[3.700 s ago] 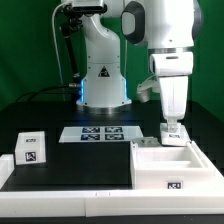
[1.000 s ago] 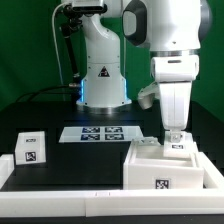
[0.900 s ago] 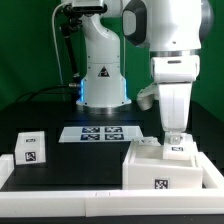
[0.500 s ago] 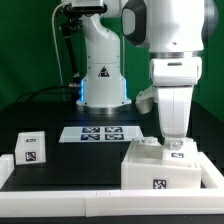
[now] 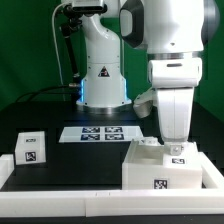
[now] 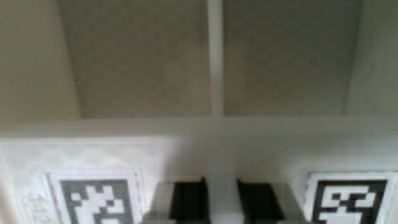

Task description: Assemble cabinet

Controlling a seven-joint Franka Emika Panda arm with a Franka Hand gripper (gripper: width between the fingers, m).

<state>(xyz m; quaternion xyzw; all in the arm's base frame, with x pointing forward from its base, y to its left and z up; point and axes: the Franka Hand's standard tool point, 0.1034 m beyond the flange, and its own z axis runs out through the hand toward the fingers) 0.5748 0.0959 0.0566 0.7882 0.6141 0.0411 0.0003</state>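
My gripper should open now. The cabinet's lower edge (image 5: 160, 188) is flat on the black tabletop behind the white bar, so the cabinet would stand.
The cabinet (image 5: 165, 170) is a large white box with recesses at the front of the exterior view's right, with a square tag on its front face. My gripper (image 5: 173, 147) reaches down onto its far wall and is shut on it. In the wrist view the two dark fingers (image 6: 187, 203) pinch a white wall edge, with my gripper (image 6: 224, 198) centred on it, a tag on each side, and the cabinet's divided recess (image 6: 139, 60) beyond. A small white tagged drawer block (image 5: 30, 150) sits at the exterior view's left.
The marker board (image 5: 100, 133) lies flat on the black table between the block and the cabinet. The arm's white base (image 5: 103, 80) stands behind it. A white rail (image 5: 60, 193) runs along the table's front edge.
Since the earliest frame the cabinet has shifted toward the exterior view's left and shows a taller front face. Over the last second the gripper has eased a little left and toward the exterior camera with it.
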